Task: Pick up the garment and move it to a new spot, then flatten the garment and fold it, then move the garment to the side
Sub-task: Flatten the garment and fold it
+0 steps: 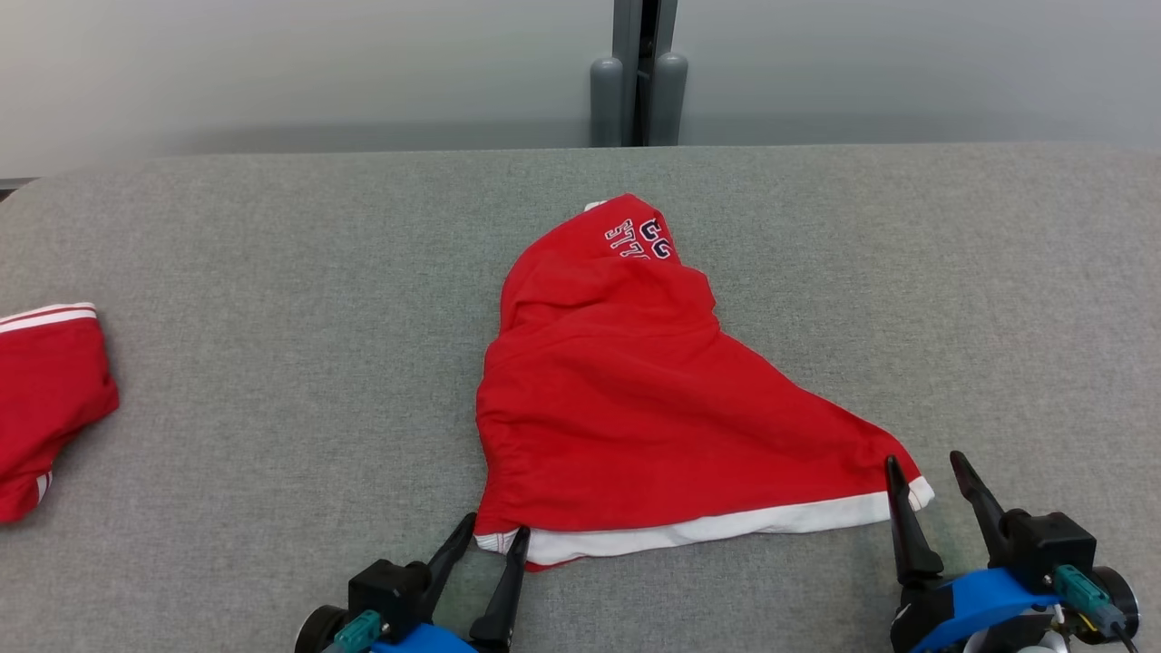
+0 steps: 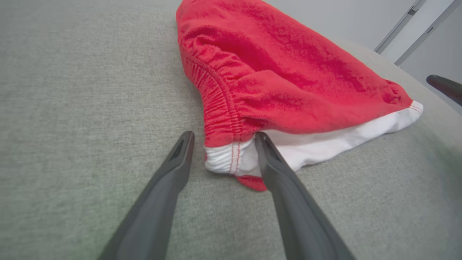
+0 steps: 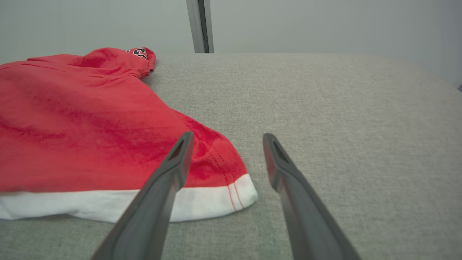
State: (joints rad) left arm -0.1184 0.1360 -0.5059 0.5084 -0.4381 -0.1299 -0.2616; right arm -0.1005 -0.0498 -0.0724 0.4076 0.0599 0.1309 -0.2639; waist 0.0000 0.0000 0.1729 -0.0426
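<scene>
I need to pick up the garment by its white hem corner (image 1: 498,540) with my left gripper next. That corner lies between my open fingers, while the red cloth (image 1: 653,414) lies slack and bunched.
The garment (image 1: 626,399) is red with a white hem and dark lettering at its far tip; it lies bunched in a rough triangle mid-table. My left gripper (image 1: 494,528) is open at the hem's near-left corner (image 2: 231,159), which sits between its fingers in the left wrist view. At the hem's near-right corner (image 3: 238,191) my right gripper (image 1: 927,462) stands open, its left finger (image 3: 173,169) over the cloth and its right finger above bare table. Nothing is gripped.
A second red garment with white stripes (image 1: 45,399) lies at the table's left edge. The grey fabric table (image 1: 272,272) runs wide to both sides. A grey post (image 1: 639,82) stands behind the far edge against the wall.
</scene>
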